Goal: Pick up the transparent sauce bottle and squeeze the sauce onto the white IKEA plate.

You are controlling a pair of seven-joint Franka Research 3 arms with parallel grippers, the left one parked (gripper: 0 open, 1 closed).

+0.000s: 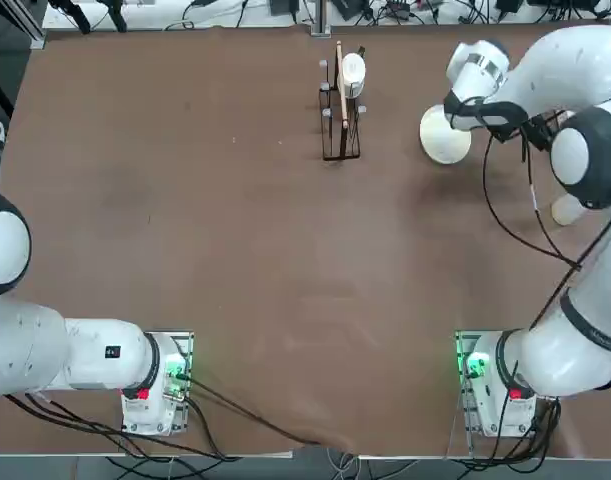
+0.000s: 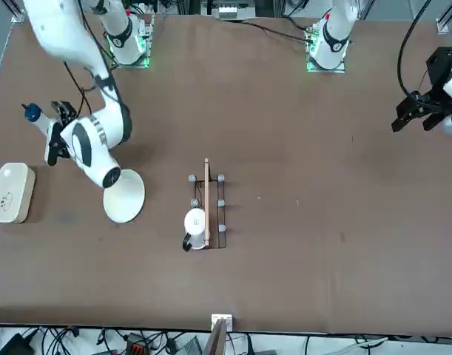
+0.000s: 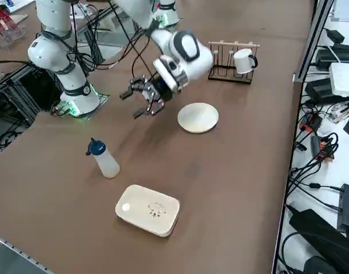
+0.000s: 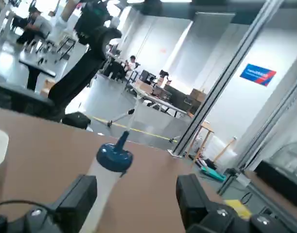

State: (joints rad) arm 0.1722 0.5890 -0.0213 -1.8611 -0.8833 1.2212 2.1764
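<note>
Next, my right gripper grabs the bottle by its transparent body (image 4: 100,198), so the bottle's dark blue nozzle cap (image 4: 115,156) stays free to pour sauce.
The transparent sauce bottle (image 3: 104,160) stands upright on the brown table, its dark blue nozzle cap (image 3: 96,147) on top. It also shows in the front view (image 2: 38,120) and the right wrist view (image 4: 105,177). My right gripper (image 3: 143,98) hangs open above the table between the bottle and the plate, pointing at the bottle and a short way from it. In the wrist view the bottle stands beyond the two fingers (image 4: 78,196), touching neither. The white IKEA plate (image 3: 197,117) lies flat behind the gripper, and the arm partly covers the plate (image 1: 443,138) from overhead.
A white rounded-rectangular box (image 3: 148,209) lies near the table's right edge, past the bottle. A dark wire rack (image 3: 231,63) holding a white mug (image 3: 243,59) stands at the far side, beyond the plate. Cables hang from the right arm.
</note>
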